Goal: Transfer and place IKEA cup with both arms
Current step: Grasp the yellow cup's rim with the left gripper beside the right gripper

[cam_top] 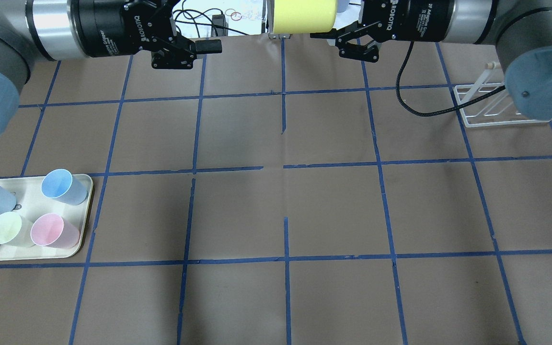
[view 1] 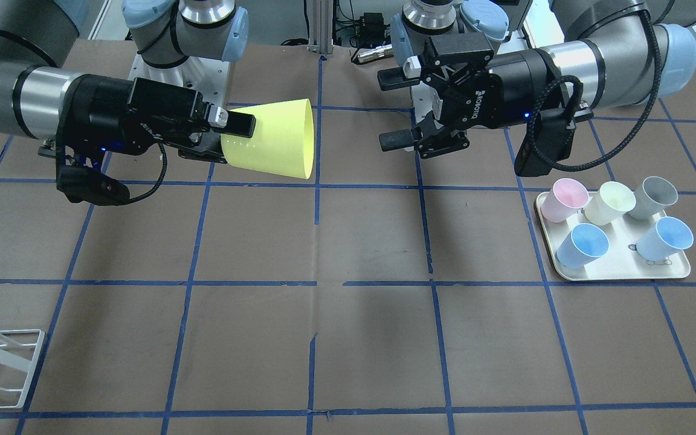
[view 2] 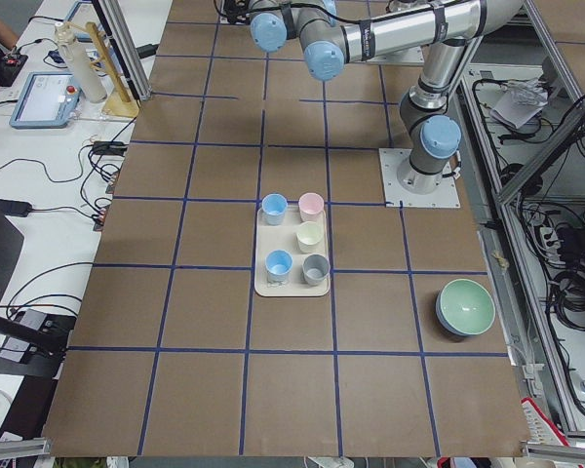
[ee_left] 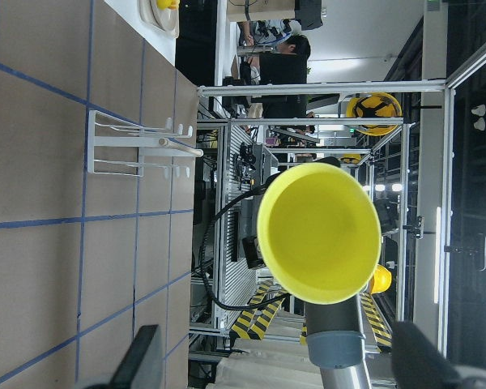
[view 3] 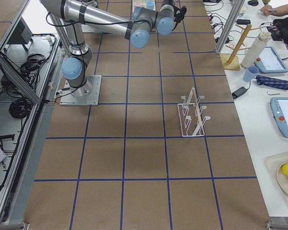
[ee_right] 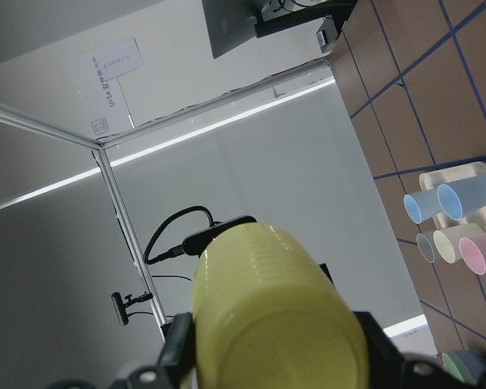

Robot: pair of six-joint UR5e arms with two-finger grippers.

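Observation:
The lime-yellow cup needs to be set among the cups on the cream tray [view 1: 619, 250], so the left gripper needs to grab it next by its rim [view 1: 313, 139].
The lime-yellow IKEA cup [view 1: 275, 139] lies on its side in the air above the far middle of the table. My right gripper [view 1: 233, 136] is shut on its narrow base. The cup's open mouth points at my left gripper [view 1: 391, 110], which is open and empty, a short gap from the rim. In the left wrist view the cup's mouth [ee_left: 320, 231] faces the camera, beyond the spread fingers [ee_left: 142, 361]. In the right wrist view the cup [ee_right: 275, 316] sits between the fingers. In the overhead view the cup [cam_top: 304, 14] is cut off at the top edge.
A cream tray [view 1: 620, 272] below my left arm holds several pastel cups: pink [view 1: 562, 199], pale yellow [view 1: 611, 202], grey and two light blue. A white wire rack [cam_top: 496, 108] stands on my right side. A green bowl [view 2: 465, 307] sits near the left arm's base.

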